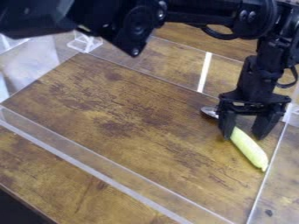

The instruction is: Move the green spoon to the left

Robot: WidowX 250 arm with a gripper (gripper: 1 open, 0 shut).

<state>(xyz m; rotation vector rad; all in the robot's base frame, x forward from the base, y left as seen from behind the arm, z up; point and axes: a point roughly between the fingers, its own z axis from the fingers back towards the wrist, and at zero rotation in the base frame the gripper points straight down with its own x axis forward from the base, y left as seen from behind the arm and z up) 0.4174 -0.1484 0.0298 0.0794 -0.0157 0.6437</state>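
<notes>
I should close my gripper on the green spoon now. My fingers are down on both sides of the yellow-green handle's upper end (239,136), so they would catch the spoon.
The green spoon (246,147) lies flat on the wooden board at the right, its yellow-green handle pointing toward the front right and its small silver bowl (211,111) peeking out to the left of the gripper. My black gripper (250,129) hangs just above the handle's upper end, its two fingers spread on either side of the spoon, open and not holding anything. The arm reaches in from the top of the view.
A clear acrylic wall (271,185) borders the board on the right and front (105,179). A clear plastic stand (86,37) sits at the back left. Bare wooden tabletop (117,105) stretches to the left of the spoon.
</notes>
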